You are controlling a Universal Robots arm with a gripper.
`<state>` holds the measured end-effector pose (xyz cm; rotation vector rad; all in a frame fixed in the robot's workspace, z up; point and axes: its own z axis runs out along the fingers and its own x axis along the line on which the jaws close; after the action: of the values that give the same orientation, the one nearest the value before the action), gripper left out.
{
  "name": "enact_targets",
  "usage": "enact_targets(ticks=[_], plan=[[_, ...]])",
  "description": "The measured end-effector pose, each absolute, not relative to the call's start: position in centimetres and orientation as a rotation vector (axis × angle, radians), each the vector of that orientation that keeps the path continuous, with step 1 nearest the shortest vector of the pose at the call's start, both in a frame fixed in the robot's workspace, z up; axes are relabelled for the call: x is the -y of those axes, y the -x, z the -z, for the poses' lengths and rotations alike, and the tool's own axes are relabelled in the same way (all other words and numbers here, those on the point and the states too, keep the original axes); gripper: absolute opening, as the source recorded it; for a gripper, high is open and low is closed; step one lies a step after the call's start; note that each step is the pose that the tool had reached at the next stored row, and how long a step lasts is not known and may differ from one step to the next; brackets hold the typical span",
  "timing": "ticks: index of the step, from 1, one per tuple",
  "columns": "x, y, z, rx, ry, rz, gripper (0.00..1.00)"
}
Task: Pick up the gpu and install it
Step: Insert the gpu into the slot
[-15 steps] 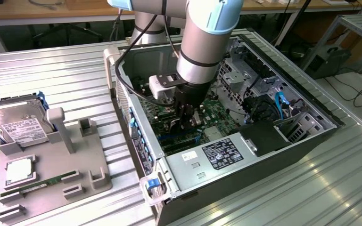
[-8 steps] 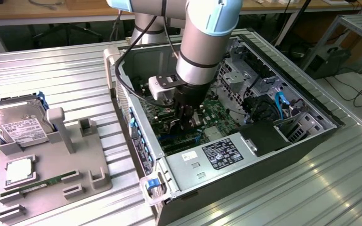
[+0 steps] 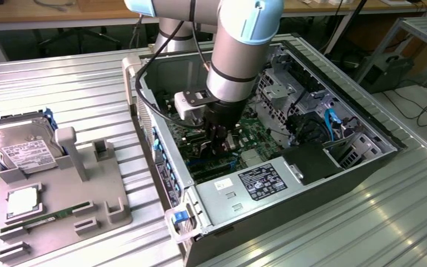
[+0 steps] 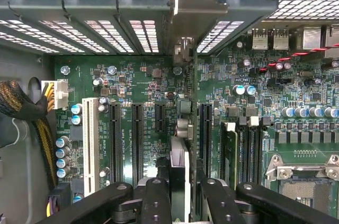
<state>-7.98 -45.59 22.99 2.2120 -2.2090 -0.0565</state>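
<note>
The GPU's silver bracket (image 4: 197,7) is in the case's rear slot side (image 4: 148,20) and the GPU is down at the motherboard. My gripper should open now.
My gripper (image 3: 218,143) is reaching down into the open PC case (image 3: 198,222), over the green motherboard (image 4: 137,78). In the wrist view its black fingers (image 4: 156,197) are shut on the gpu (image 4: 180,155). The card is seen edge-on as a thin upright strip between them. It runs from the gripper (image 4: 183,200) toward the case's rear slot wall, where its silver bracket (image 4: 186,7) stands against the openings. It lies in line between the short black slot (image 4: 159,118) and the long black slot (image 4: 204,128). I cannot tell whether its edge sits in a slot.
Beside the card are more black slots (image 4: 115,139), a white slot (image 4: 90,144), RAM slots (image 4: 241,150) and the CPU socket (image 4: 302,179). A power supply (image 3: 262,183) fills the case's near end. At the exterior view's left, a grey holder (image 3: 87,200) carries a hard drive (image 3: 24,149) and a RAM stick (image 3: 50,214).
</note>
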Motion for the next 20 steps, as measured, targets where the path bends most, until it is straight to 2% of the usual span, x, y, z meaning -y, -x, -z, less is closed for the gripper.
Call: enact_targets(ticks=[9,10,11,12,13,20], plan=[[45.5,8.0,-22.9,2.211,-2.214,0.060,0.27],[45.6,8.0,-22.9,2.211,-2.213,0.058,0.29],[45.6,8.0,-22.9,2.211,-2.213,0.057,0.34],[45.6,8.0,-23.0,2.209,-2.212,0.056,0.34],[45.6,8.0,-23.0,2.209,-2.212,0.057,0.41],[45.6,8.0,-24.9,2.210,-2.213,0.054,0.41]])
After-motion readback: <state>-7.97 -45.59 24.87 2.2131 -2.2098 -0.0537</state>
